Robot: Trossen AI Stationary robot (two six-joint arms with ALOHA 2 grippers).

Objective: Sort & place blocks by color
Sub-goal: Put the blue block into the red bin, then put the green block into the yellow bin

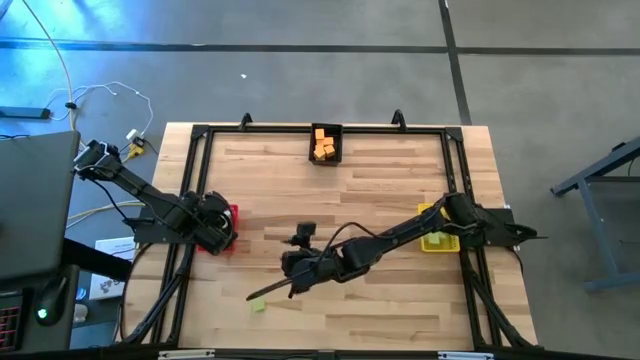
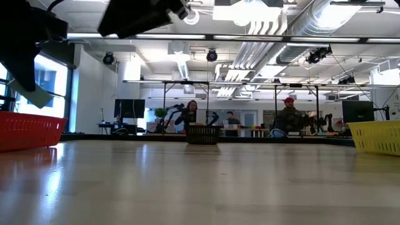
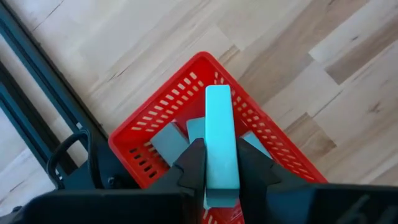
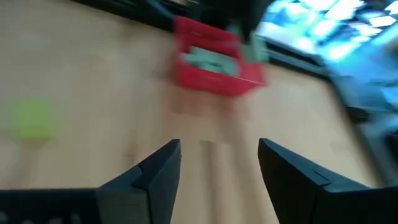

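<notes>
I need to open my left gripper now. The end of the teal block is inside the red bin's rim, so the block would stay in the bin.
My left gripper (image 3: 221,152) is shut on a teal block (image 3: 220,124) above the red bin (image 3: 155,134), which holds several teal blocks (image 3: 166,142). In the high view this gripper (image 1: 215,226) is over the red bin (image 1: 230,230) at the table's left. My right gripper (image 4: 219,168) is open and empty, low over the table's near middle (image 1: 290,268). A yellow-green block (image 1: 258,303) lies flat on the table near it and also shows in the right wrist view (image 4: 30,118). Several orange blocks (image 1: 323,145) lie in the black bin (image 1: 312,155). My left gripper pinches the teal block between its two fingers, on the block's two long sides near one end (image 3: 221,177). The fingers point down, and the block runs along them, sticking out past their tips. The block is lifted clear above the red bin's open top.
A yellow bin (image 1: 437,238) stands at the table's right, under the right arm. A black frame (image 1: 195,170) runs around the tabletop. The low view shows the red bin (image 2: 28,131), black bin (image 2: 203,134) and yellow bin (image 2: 375,137), with people in the room behind.
</notes>
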